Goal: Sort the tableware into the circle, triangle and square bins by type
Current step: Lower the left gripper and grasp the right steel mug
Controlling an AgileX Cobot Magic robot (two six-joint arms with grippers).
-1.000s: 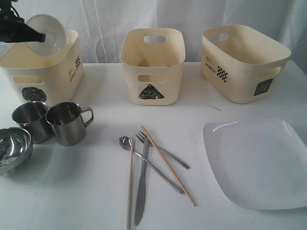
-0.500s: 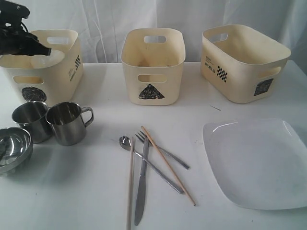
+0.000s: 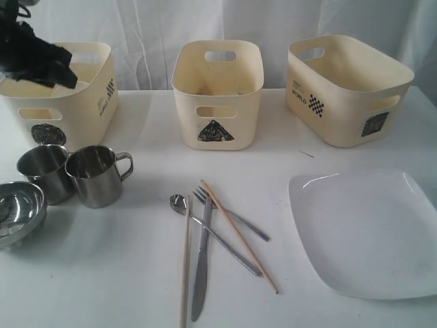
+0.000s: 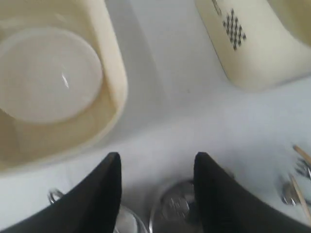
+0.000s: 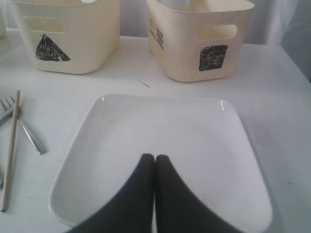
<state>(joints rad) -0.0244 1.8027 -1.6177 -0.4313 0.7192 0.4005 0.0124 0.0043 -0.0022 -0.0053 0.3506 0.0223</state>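
Note:
A steel mug needs to be sorted by type, so my left gripper should next pick it up by its rim (image 3: 68,166).
The white bowl (image 4: 48,73) lies inside the circle bin (image 3: 68,113). My left gripper (image 3: 61,68) hovers over that bin, open and empty (image 4: 158,160). Two steel mugs (image 3: 42,171) (image 3: 95,174) and a steel bowl (image 3: 19,212) stand in front of the bin. A spoon (image 3: 179,201), fork (image 3: 229,215), knife (image 3: 201,266) and two wooden chopsticks (image 3: 186,266) (image 3: 239,236) lie crossed at the table's middle. My right gripper (image 5: 155,158), out of the exterior view, is shut with nothing in it, above the large white plate (image 5: 160,131) (image 3: 369,232).
The triangle bin (image 3: 217,96) stands at the back centre and the square bin (image 3: 345,89) at the back right. A white curtain hangs behind them. The plate lies on the table's right side.
The white bowl, held tilted above the circle bin a second ago, has gone down into it. My left gripper has let go and opened.

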